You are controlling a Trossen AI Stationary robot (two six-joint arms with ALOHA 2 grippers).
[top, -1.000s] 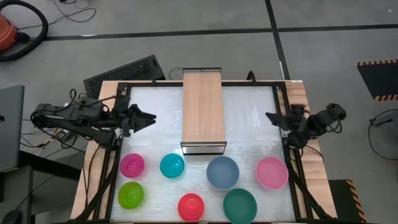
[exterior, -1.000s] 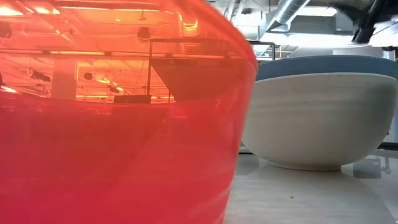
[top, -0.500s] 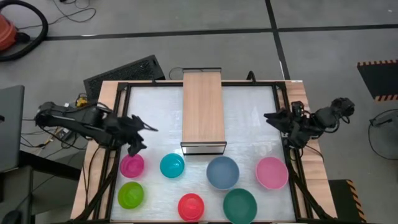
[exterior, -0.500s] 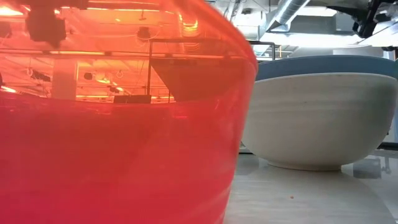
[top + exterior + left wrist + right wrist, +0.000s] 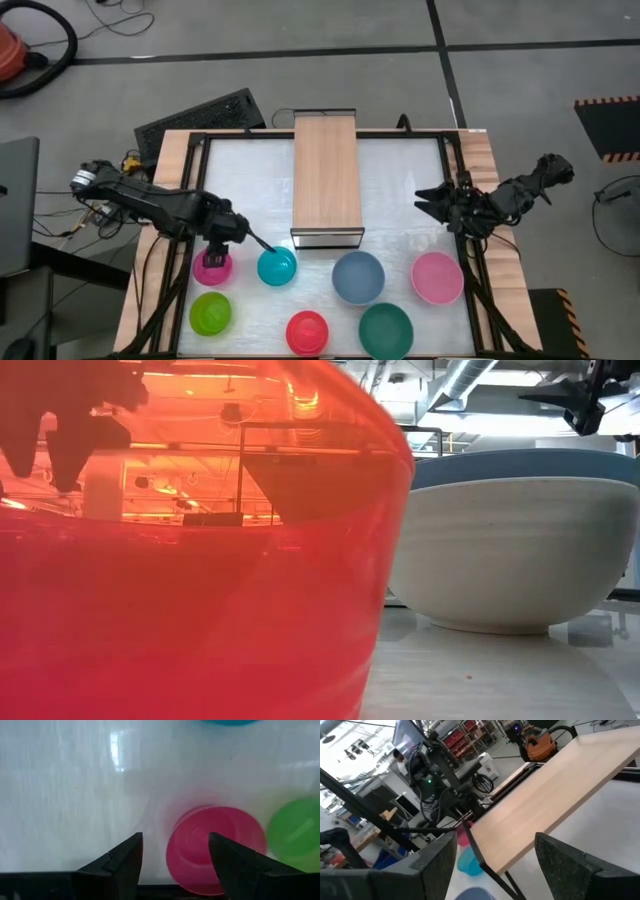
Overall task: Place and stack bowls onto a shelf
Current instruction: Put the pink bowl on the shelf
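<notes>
My left gripper grabs the magenta bowl by its rim (image 5: 230,259) next, to stack the bowls on the light-wood shelf (image 5: 326,180).
Seven bowls stand along the table's near side: magenta (image 5: 212,268), cyan (image 5: 277,266), lime (image 5: 210,312), red (image 5: 307,331), grey-blue (image 5: 358,277), pink (image 5: 437,277) and dark green (image 5: 385,330). The light-wood shelf (image 5: 326,180) runs from the far edge toward the middle. My left gripper (image 5: 176,840) points down, open, just above the magenta bowl (image 5: 215,847). One finger is over the bowl and the other over bare table, touching nothing. My right gripper (image 5: 422,202) is open and about level at the table's right edge, facing the shelf (image 5: 555,795).
In the low view the red bowl (image 5: 200,560) fills the left and a pale-looking bowl (image 5: 510,550) the right. The black table frame (image 5: 455,190) borders the white top. A dark keyboard (image 5: 200,118) lies off the far left corner. Bare table flanks the shelf.
My left gripper has swung from the table's left edge toward the near side and down. It has tipped from level to pointing down over the magenta bowl and stayed open. My right gripper has shifted a little toward the table's middle and turned, staying open.
</notes>
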